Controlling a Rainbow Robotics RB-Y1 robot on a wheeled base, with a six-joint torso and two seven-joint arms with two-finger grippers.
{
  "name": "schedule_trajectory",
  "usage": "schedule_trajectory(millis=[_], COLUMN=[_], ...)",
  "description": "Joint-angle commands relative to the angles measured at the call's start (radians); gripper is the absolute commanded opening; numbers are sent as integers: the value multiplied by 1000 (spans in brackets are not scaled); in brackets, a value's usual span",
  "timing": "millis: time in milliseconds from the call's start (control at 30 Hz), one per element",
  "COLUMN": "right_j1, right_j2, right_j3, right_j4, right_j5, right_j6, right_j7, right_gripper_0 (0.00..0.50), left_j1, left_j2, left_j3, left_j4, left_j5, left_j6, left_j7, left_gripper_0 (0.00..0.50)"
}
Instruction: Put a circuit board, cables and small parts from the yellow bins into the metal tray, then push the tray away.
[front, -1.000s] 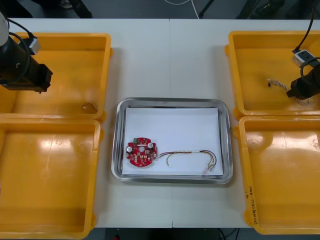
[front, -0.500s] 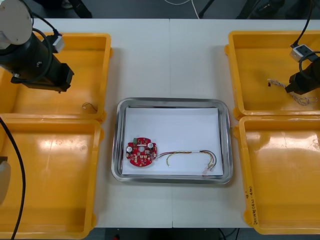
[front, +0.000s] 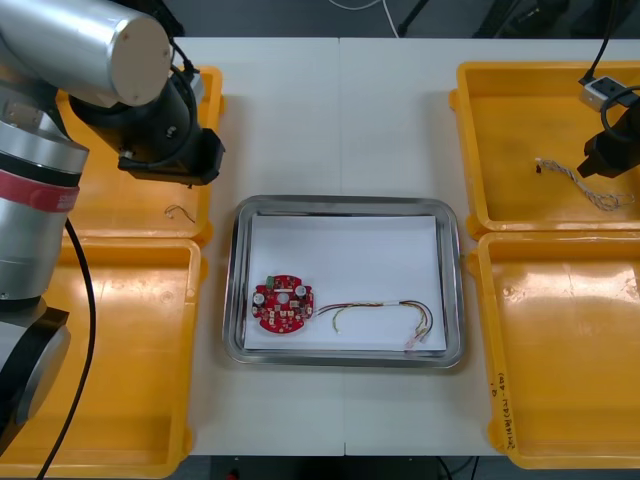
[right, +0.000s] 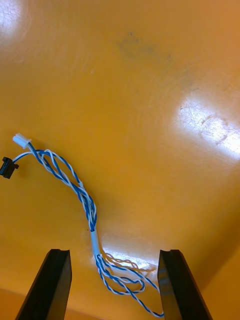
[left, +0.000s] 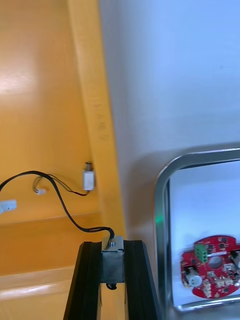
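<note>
The wires spread into slack loops at one end of the cable, so my right gripper should next grab the cable at its pale sleeve (right: 95, 242), where they bunch together.
My left gripper (left: 112, 252) is shut on the grey metal end of a black cable (left: 55, 192), whose loop trails back over the far left yellow bin (left: 40, 100). In the front view the left gripper (front: 170, 152) hangs over that bin's right rim (front: 212, 120), close to the metal tray (front: 345, 204). A round red circuit board (front: 283, 305) and a red and yellow cable (front: 385, 311) lie in the tray. My right gripper (right: 114, 285) stands open above a twisted blue and white cable (right: 82, 195) in the far right bin (front: 520, 110).
A small metal part (left: 88, 177) with thin wires lies in the far left bin near its right wall. The near left bin (front: 100, 350) and the near right bin (front: 570, 350) flank the tray. Bare table (front: 340, 110) stretches beyond the tray.
My left arm has swung right across the far left bin towards the tray. The right gripper has shifted slightly away, uncovering more of the blue and white cable.
</note>
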Motion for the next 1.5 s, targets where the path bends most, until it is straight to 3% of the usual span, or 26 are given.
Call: schedule_trajectory(millis=[33,533,1000,1500], right_j1=[-52,-50,-26,10], right_j2=[17,48,59,59], right_j3=[5,5,5,5], right_j4=[5,103,115,115], right_j5=[17,-3,-25,-46], right_j6=[4,-84,-125,-140], right_j7=[1,27,39,64], right_gripper_0=[500,500,500,500], left_j1=[-60,-45,55,111], left_j2=[-35,-98,-89,-44], left_j3=[-78,-235,-353,-416], left_j4=[-61,-100,-98,-67], left_j5=[16,22,-48,-70], left_j6=[-6,-98,-227,-319], left_j7=[127,292,331,344], left_gripper_0=[0,0,0,0])
